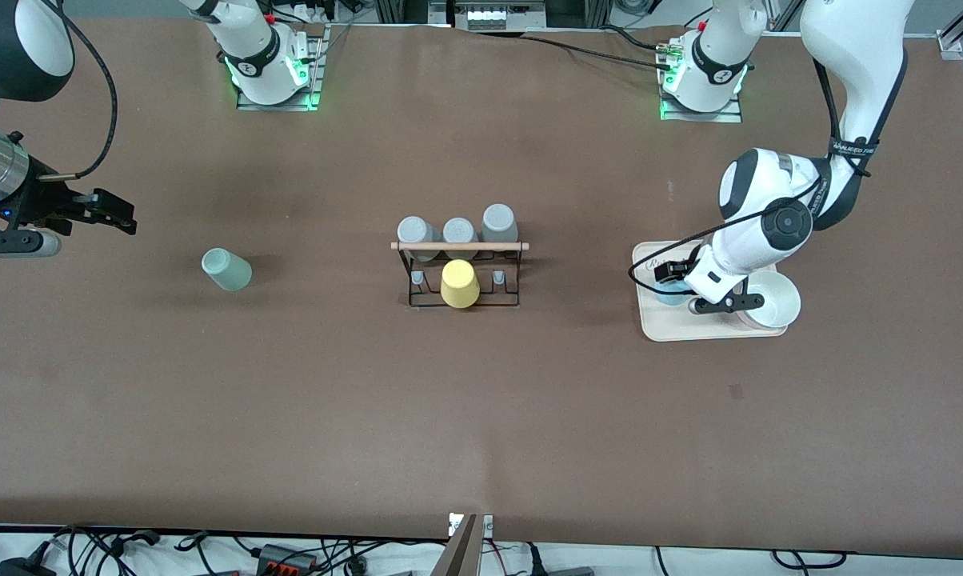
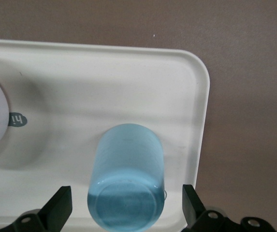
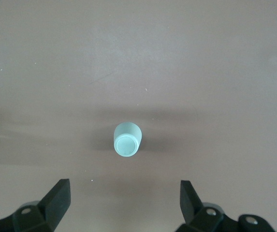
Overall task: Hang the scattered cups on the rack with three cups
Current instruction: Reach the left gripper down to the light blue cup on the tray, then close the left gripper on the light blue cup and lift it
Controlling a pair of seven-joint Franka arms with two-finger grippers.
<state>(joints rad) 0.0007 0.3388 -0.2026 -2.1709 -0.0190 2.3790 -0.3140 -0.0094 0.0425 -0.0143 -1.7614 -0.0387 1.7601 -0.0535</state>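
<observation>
The blue cup's base (image 2: 125, 203) is between my left gripper's fingers in the left wrist view, so I should close my left gripper on the cup's base.
The light blue cup (image 2: 127, 179) is on the beige tray (image 2: 104, 72), its closed base toward my left wrist camera. My left gripper (image 2: 127, 212) is open and low over it, one finger on each side, not touching. In the front view that gripper (image 1: 673, 282) hides most of the cup (image 1: 667, 296). The pale mint green cup (image 1: 226, 269) stands upside down on the bare table toward the right arm's end. My right gripper (image 1: 115, 214) is open and empty, up in the air over the table there; its wrist view shows the mint cup (image 3: 127, 140) well below the fingers (image 3: 56, 203). The black wire rack (image 1: 459, 302) with its wooden rod (image 1: 459, 246) stands mid-table.
A yellow cup (image 1: 459, 283) sits upside down on the rack's middle peg nearer the front camera. Three grey cups (image 1: 459, 230) sit on its farther pegs. A white bowl (image 1: 769, 300) stands on the beige tray (image 1: 713, 330) beside the blue cup.
</observation>
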